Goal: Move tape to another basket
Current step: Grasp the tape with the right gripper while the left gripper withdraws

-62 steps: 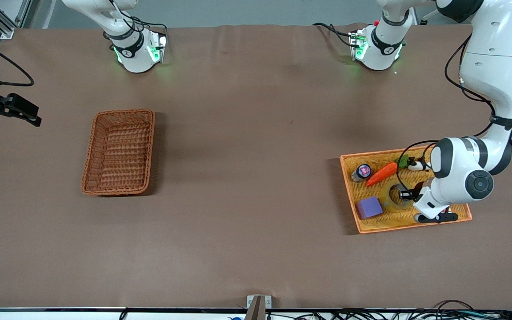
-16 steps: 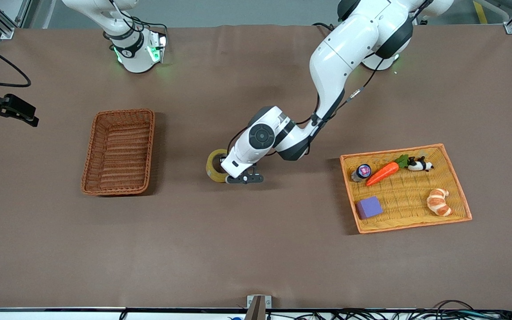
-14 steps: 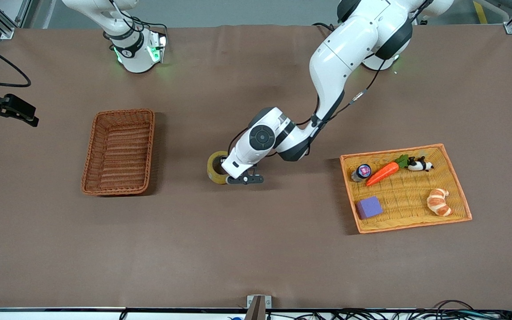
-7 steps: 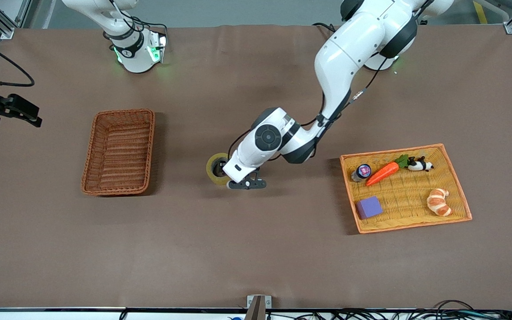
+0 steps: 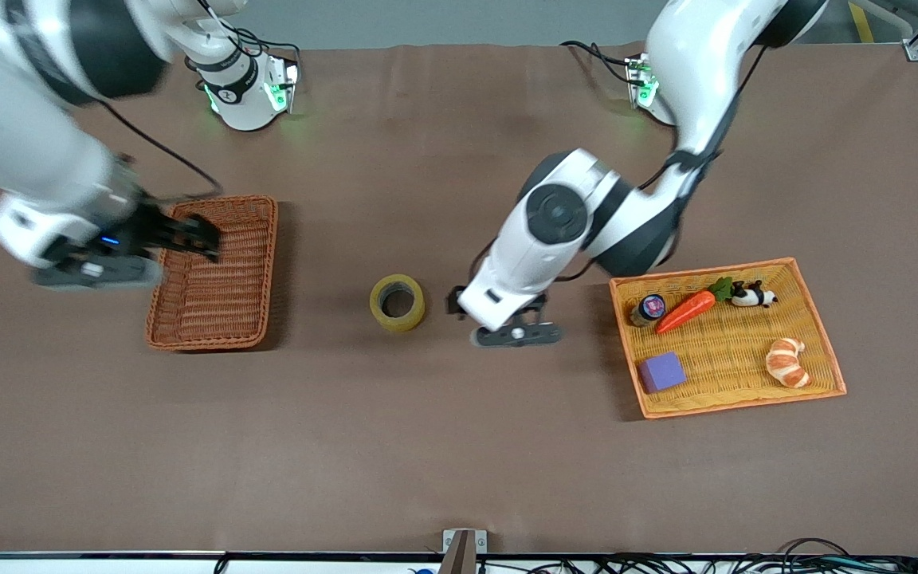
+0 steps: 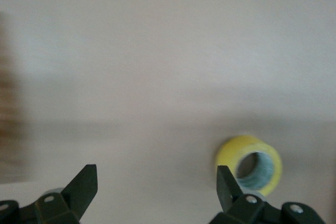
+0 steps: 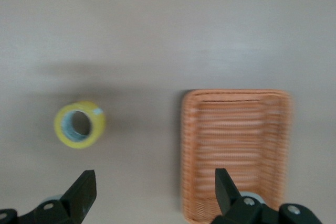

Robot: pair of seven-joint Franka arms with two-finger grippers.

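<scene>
The right gripper grips the tape by its ring side (image 5: 413, 320) next, to move it into the wicker basket (image 5: 268, 263).
The tape (image 5: 397, 302), a yellowish ring, lies flat on the brown table between the wicker basket (image 5: 268, 263) and the yellow tray. My left gripper (image 5: 456, 301) is open and empty, up in the air beside the tape on its tray side. In the left wrist view the tape (image 6: 251, 165) lies by one of my fingers and outside my left gripper (image 6: 156, 190). My right gripper (image 5: 196, 237) is open and empty over the basket's rim. The right wrist view shows my right gripper (image 7: 155, 192), the tape (image 7: 80, 124) and the empty basket (image 7: 236, 150).
The flat yellow tray (image 5: 726, 406) with an orange rim sits toward the left arm's end. It holds a carrot (image 5: 686, 311), a purple block (image 5: 661, 371), a croissant (image 5: 786, 363), a panda toy (image 5: 750, 296) and a small jar (image 5: 650, 307).
My left gripper has let go of the tape on the table, then risen and drawn back toward the tray. My right arm has swung in from the table's end to over the basket.
</scene>
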